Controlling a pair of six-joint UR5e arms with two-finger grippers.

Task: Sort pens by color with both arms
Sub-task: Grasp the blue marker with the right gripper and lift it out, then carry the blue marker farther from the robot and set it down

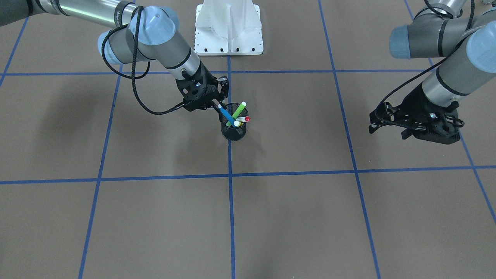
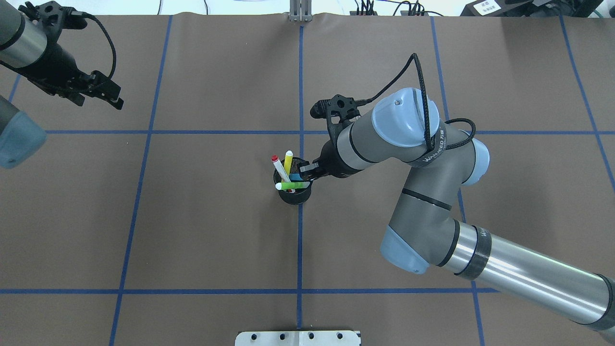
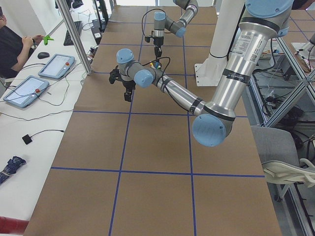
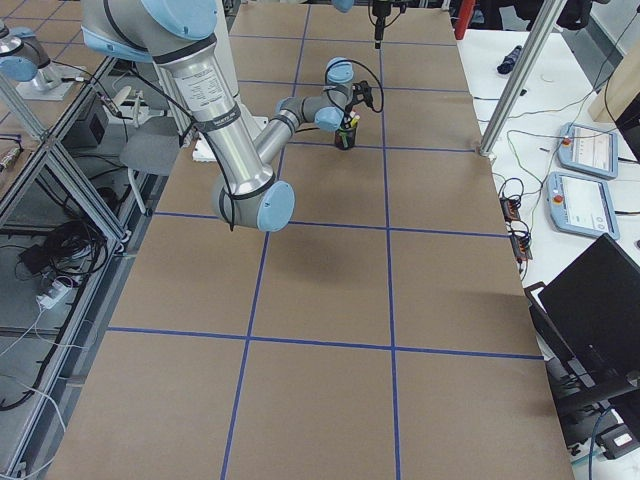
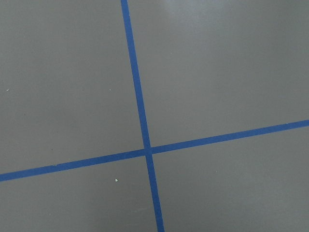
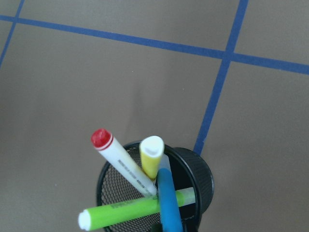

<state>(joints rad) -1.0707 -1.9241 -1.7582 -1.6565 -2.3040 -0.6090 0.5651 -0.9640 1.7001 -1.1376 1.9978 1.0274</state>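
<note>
The blue pen needs to be sorted out of the black mesh cup (image 1: 233,131), so my right gripper, which already holds it near its upper end (image 1: 225,112), will lift it out next.
Four pens stand in a black mesh cup (image 1: 233,131) near the table's middle: blue pen (image 1: 224,115), lime green pen (image 1: 238,109), white pen with red cap (image 1: 245,119), yellow pen (image 1: 237,123). My right gripper (image 1: 217,101) is at the cup's rim, its jaws closed on the blue pen's top end. In the right wrist view the blue pen (image 6: 169,198) runs out of the bottom edge, beside the green pen (image 6: 120,212), red-capped pen (image 6: 120,157) and yellow pen (image 6: 151,157). My left gripper (image 2: 117,96) is open and empty, far off.
The white bolted base (image 1: 228,27) stands behind the cup. Blue tape lines (image 5: 145,145) divide the brown table into squares. Operator desks with tablets (image 3: 56,66) lie beyond the front edge.
</note>
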